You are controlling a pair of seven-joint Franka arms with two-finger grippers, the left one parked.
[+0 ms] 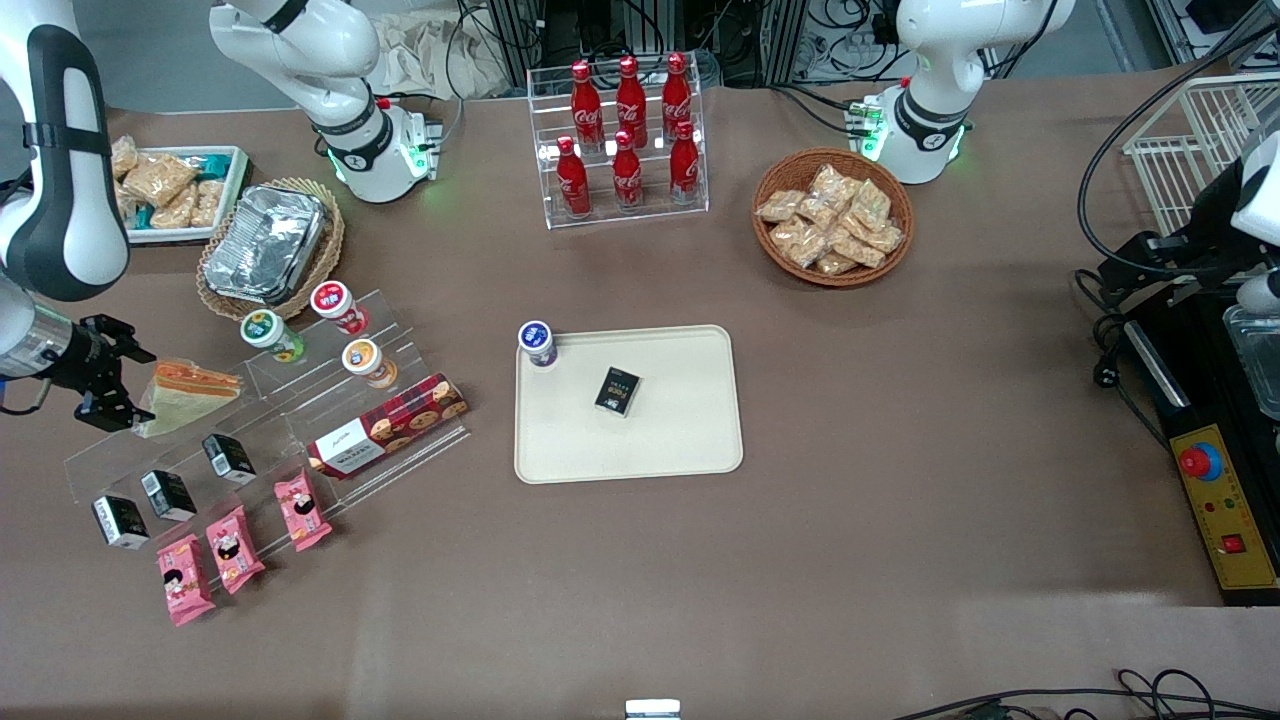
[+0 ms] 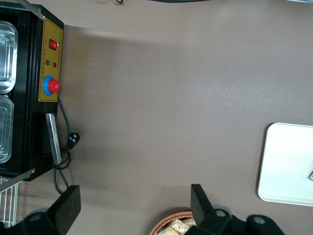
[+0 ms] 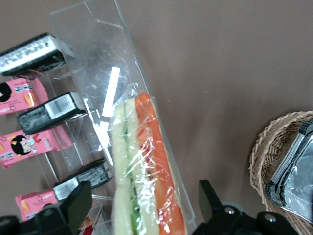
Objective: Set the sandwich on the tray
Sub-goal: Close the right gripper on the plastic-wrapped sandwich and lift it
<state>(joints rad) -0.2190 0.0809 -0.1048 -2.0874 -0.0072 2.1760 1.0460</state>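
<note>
The sandwich is next for my gripper to grab by its wrapped middle [image 1: 186,395], so that I can put it on the cream tray [image 1: 680,420].
The sandwich [image 1: 190,392], a wrapped wedge with pale bread and orange and green filling, lies on the top step of a clear acrylic shelf [image 1: 270,420] at the working arm's end of the table. My gripper [image 1: 122,385] is above it and open. In the right wrist view the sandwich [image 3: 142,166] sits between the two spread fingers [image 3: 78,203], with a gap to each. The cream tray [image 1: 680,420] lies mid-table, toward the parked arm from the shelf. It carries a small cup [image 1: 537,343] and a black box [image 1: 617,390]. Its corner shows in the left wrist view as the tray [image 2: 288,161].
The shelf also holds three cups [image 1: 333,305], black boxes [image 1: 168,494], pink packets [image 1: 236,548] and a plaid cookie box [image 1: 388,424]. A foil container [image 1: 268,243] in a wicker basket stands close by. A cola bottle rack [image 1: 625,140] and a snack basket [image 1: 833,217] sit farther from the camera.
</note>
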